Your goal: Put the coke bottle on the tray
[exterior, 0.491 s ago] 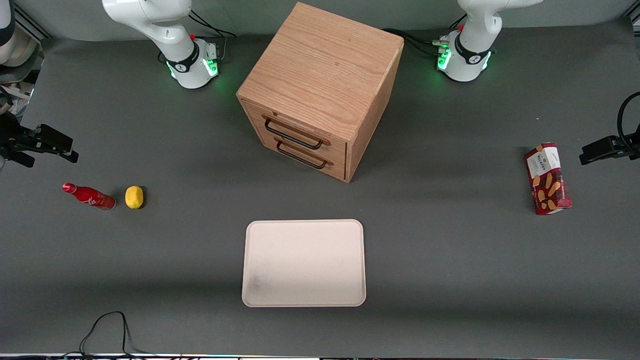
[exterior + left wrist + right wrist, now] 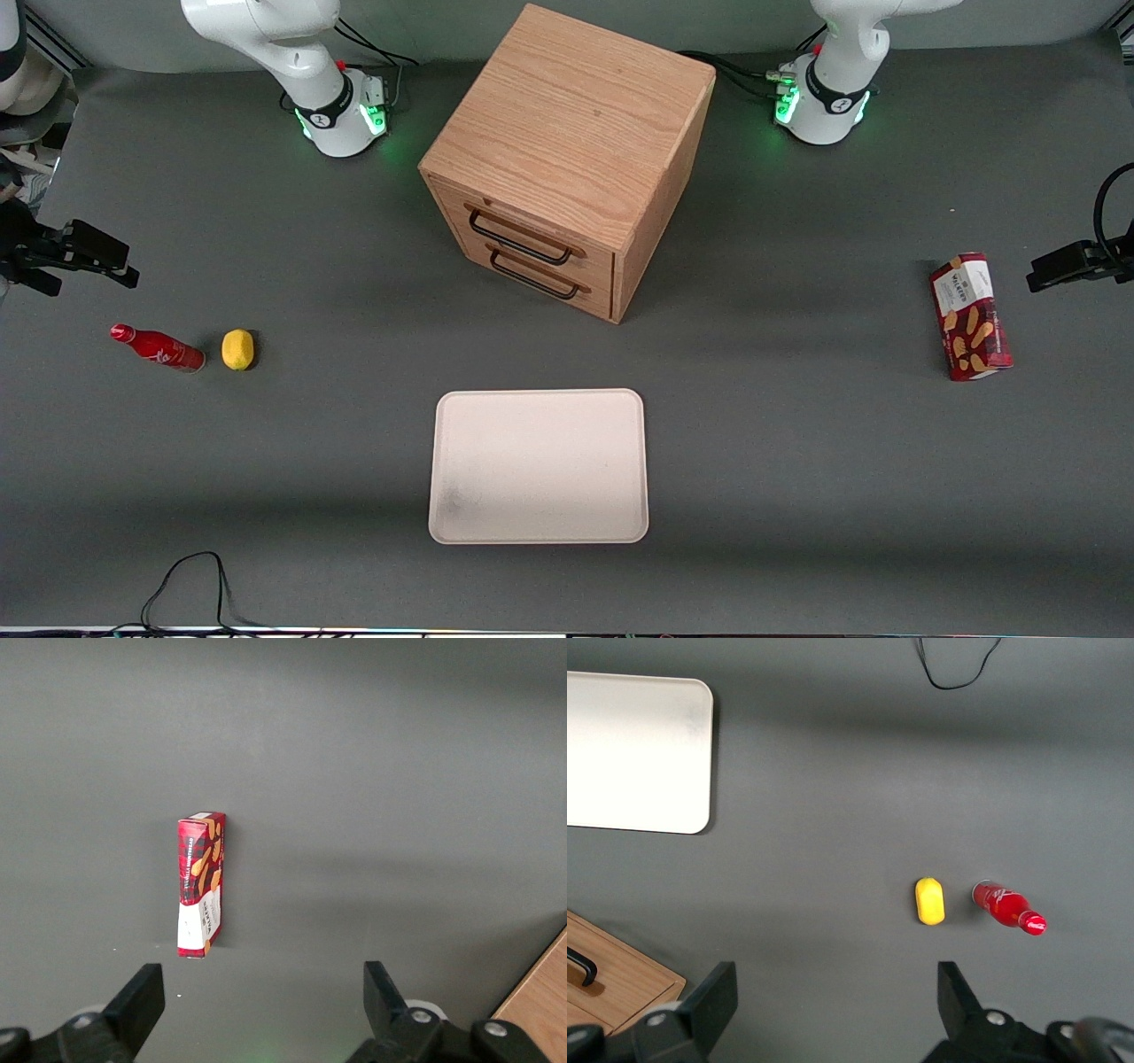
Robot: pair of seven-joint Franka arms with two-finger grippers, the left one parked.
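Observation:
My gripper is to set the coke bottle on the cream-white tray (image 2: 539, 467), so it should next grab the bottle (image 2: 164, 349) by its capped neck end.
The coke bottle (image 2: 158, 347) is small, slim and all red, and lies on its side on the grey table toward the working arm's end; it also shows in the right wrist view (image 2: 1007, 907). The tray (image 2: 539, 465) is cream-white, flat and bare, nearer the front camera than the wooden cabinet; its corner shows in the right wrist view (image 2: 629, 753). My gripper (image 2: 66, 257) hangs above the table, a little farther from the front camera than the bottle and apart from it. In the right wrist view the gripper (image 2: 837, 983) is open and holds nothing.
A yellow fruit (image 2: 237, 348) lies beside the bottle, on its tray side. A wooden two-drawer cabinet (image 2: 567, 133) stands mid-table. A dark-red snack box (image 2: 970, 316) lies toward the parked arm's end. A black cable (image 2: 190, 580) loops at the table's near edge.

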